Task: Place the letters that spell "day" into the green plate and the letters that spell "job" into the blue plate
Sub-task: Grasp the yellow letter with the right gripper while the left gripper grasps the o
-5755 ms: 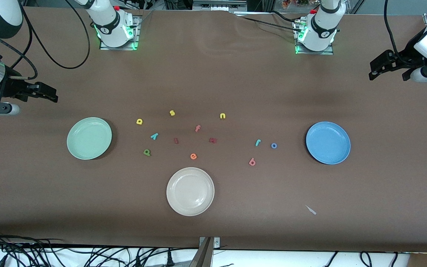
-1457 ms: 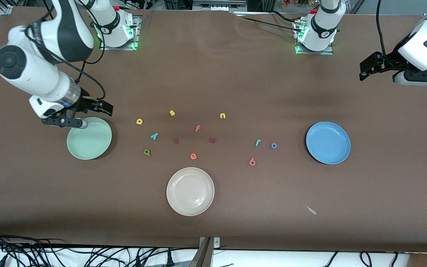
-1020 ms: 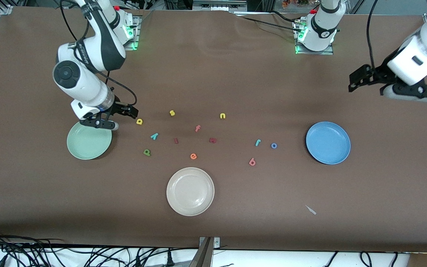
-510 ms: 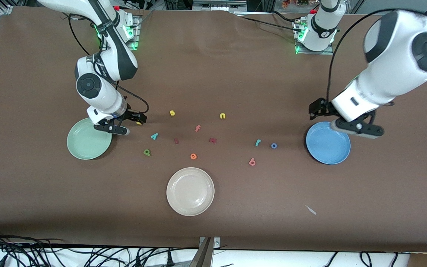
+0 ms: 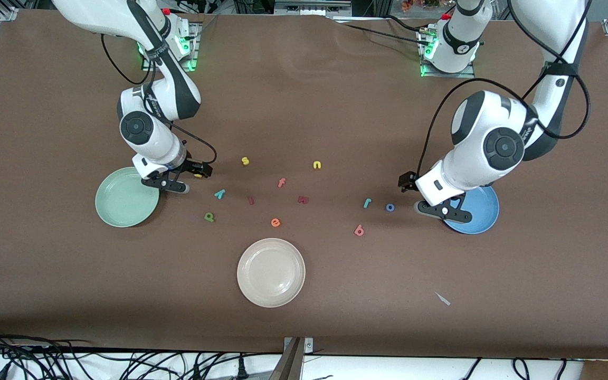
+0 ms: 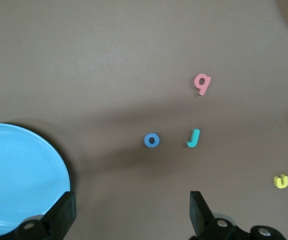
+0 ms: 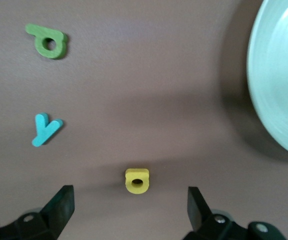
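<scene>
My fingers stop above the yellow letter, so closing now would miss it. My right gripper goes lower next, then closes on the letter.
My right gripper (image 5: 198, 170) hangs open just over the yellow round-bowled letter (image 7: 137, 180), between its fingers and beside the green plate (image 5: 124, 203). The teal y (image 5: 220, 193) and the green stemmed letter (image 5: 209, 216) lie close by on the table, nearer the front camera. My left gripper (image 5: 407, 184) is open and empty, high over bare table between the blue plate (image 5: 478, 219) and the blue o (image 5: 390, 207). The teal j (image 5: 367, 202) lies beside the o, and the salmon-pink b (image 5: 359, 230) lies nearer the camera. Both plates hold nothing.
A cream-white plate (image 5: 271, 272) sits nearest the camera at mid-table. Scattered in the middle are a yellow s (image 5: 245, 161), a yellow n (image 5: 317, 165), a pink f (image 5: 281, 182), an orange e (image 5: 275, 222) and two dark red letters (image 5: 303, 199).
Both arms swung in from the table's ends and came down. The right gripper passed the green plate to the yellow letter; the left gripper crossed the blue plate toward the o.
</scene>
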`<state>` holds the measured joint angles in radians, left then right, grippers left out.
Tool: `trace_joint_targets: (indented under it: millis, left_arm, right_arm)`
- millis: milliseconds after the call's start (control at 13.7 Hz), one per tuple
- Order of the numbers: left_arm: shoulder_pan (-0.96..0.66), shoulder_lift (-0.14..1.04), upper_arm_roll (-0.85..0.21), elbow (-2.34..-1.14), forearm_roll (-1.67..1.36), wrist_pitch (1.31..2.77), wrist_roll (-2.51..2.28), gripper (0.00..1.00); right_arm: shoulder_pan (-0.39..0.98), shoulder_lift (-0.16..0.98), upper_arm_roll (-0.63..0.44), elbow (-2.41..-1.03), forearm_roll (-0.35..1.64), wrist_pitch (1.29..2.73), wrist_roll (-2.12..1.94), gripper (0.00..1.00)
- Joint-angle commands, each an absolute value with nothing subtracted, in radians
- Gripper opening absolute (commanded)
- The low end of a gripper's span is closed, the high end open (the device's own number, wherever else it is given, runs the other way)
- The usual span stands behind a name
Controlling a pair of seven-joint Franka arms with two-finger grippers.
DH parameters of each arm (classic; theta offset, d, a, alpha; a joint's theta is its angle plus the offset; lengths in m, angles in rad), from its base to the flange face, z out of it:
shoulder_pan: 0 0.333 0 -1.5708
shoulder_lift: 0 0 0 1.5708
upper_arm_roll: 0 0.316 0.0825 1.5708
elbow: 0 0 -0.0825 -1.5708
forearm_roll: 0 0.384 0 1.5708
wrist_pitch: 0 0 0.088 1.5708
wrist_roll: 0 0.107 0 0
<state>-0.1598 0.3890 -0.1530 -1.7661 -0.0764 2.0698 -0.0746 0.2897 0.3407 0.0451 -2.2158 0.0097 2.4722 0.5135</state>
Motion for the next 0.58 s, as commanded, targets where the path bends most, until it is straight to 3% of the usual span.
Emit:
trace_joint_targets:
  millis: [0,291,510]
  left_arm:
    - [-0.173,0.400,-0.126,-1.775,-0.078,2.077,-0.061,1.00]
    - [-0.210,0.483,-0.120,-1.776,-0.080,2.210,-0.083,1.00]
    - [-0.244,0.523,-0.097,-1.839,-0.081,2.372,-0.087,1.00]
  right_arm:
    - [0.295,0.365,0.043,-2.221,-0.009,2.493,0.540,0.99]
    - [0.293,0.397,0.043,-2.217,-0.008,2.514,0.541,0.98]
    - [0.291,0.414,0.043,-2.217,-0.006,2.529,0.541,0.88]
